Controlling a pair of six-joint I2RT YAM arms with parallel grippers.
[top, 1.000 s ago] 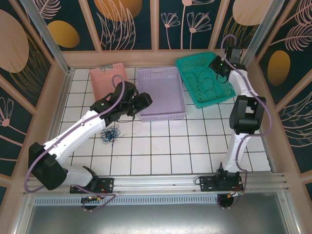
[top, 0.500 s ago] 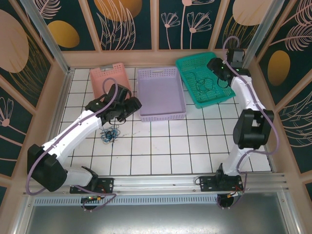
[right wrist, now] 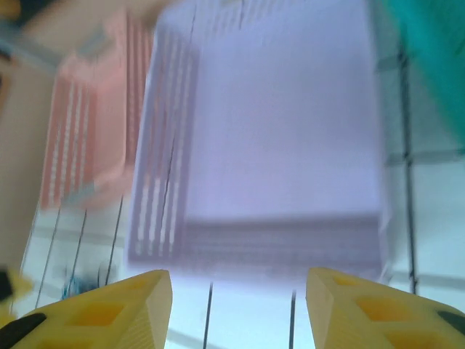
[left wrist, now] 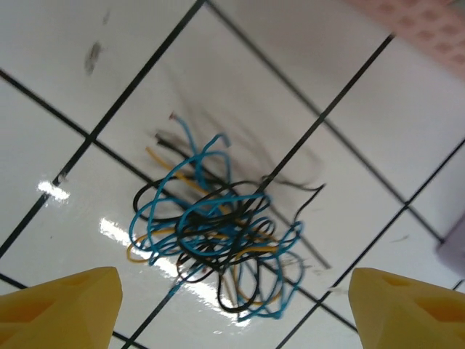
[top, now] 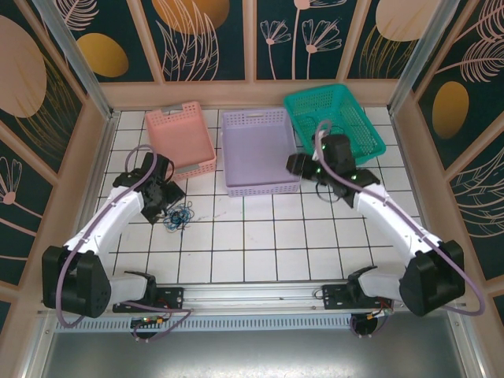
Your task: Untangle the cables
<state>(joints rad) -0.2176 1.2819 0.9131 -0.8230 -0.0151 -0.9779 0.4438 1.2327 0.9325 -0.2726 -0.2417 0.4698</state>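
My left gripper grips the blue loops at the clump's near edge [top: 183,221] [left wrist: 263,299] next. The rest stays exposed for my right gripper to untangle.
The cables [left wrist: 218,233] are a small clump of thin blue, black and yellow wires lying on the white tiled floor [left wrist: 378,123]. In the top view the clump [top: 179,216] lies left of centre. My left gripper [top: 167,198] hovers just up-left of it, open; its yellow fingertips [left wrist: 65,305] stand wide apart on either side of the clump's near edge, with nothing between them. My right gripper [top: 294,165] is open and empty at the purple basket's [top: 260,146] front right corner. The right wrist view is blurred, with the gripper [right wrist: 240,313] facing that basket [right wrist: 283,131].
A pink basket [top: 181,138] stands behind the clump at the back left. A green basket [top: 335,114] sits at the back right, partly behind the right arm. Wooden walls close the table on three sides. Open tiles lie between the two arms.
The left gripper drew back from the purple basket's front and came down beside the clump, opening wider. The right arm swung from over the green basket to the purple basket's corner and opened.
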